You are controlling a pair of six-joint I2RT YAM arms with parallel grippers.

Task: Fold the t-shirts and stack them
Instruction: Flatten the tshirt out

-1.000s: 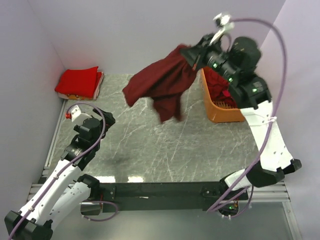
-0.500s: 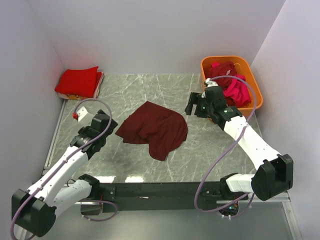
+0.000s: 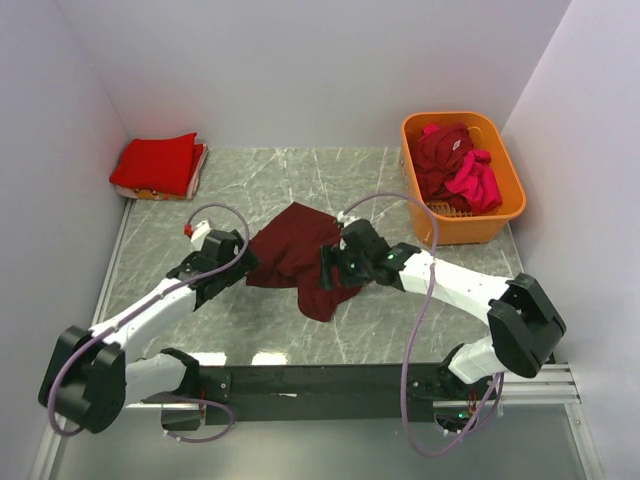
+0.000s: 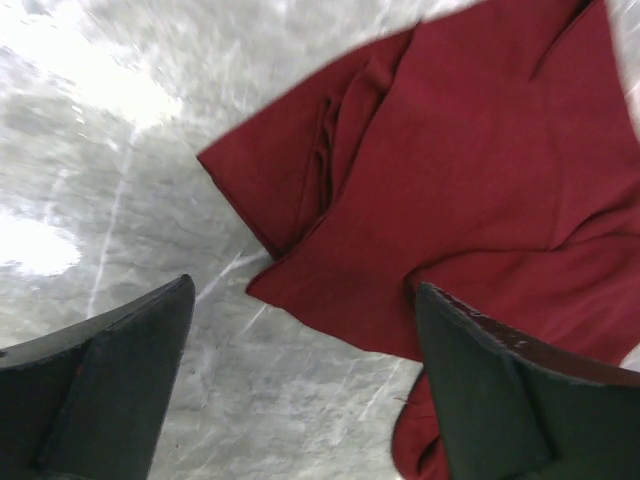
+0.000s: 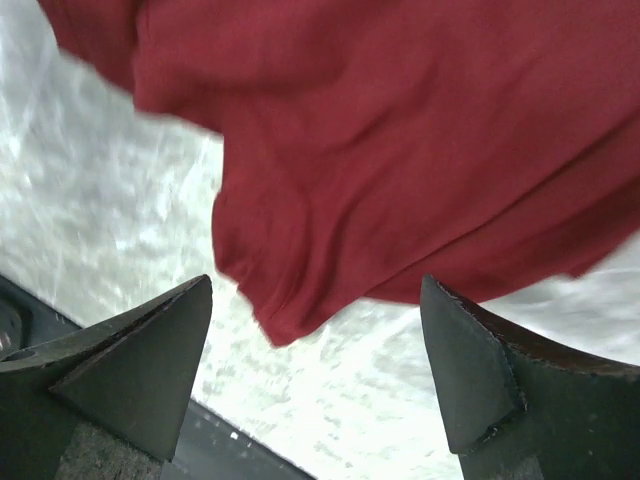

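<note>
The right gripper picks up the dark maroon t-shirt point(image 3: 300, 252) by its hem corner next, to spread out the crumpled cloth for folding.
A dark maroon t-shirt point(image 3: 300, 252) lies crumpled on the marble table, mid-table. My left gripper point(image 3: 247, 264) is low at its left edge, jaws wide open; in the left wrist view the t-shirt point(image 4: 450, 170) lies just ahead of that gripper point(image 4: 305, 390) and partly under the right finger point(image 4: 520, 400). My right gripper point(image 3: 327, 270) hovers open over the shirt's right side; in the right wrist view a hem corner of the t-shirt point(image 5: 400, 150) lies ahead of the empty gripper point(image 5: 315, 375). A folded bright red t-shirt point(image 3: 157, 163) sits at the back left.
An orange basket point(image 3: 506, 208) stands at the back right, holding a maroon shirt point(image 3: 438, 155) and a magenta-pink one point(image 3: 475, 183). Walls close in the table on the left, back and right. The black base rail point(image 3: 320, 380) runs along the near edge.
The right gripper opened and let go of the maroon t-shirt, which dropped onto the table. The right arm then came down to the shirt's right side; the left arm reached in to its left edge.
</note>
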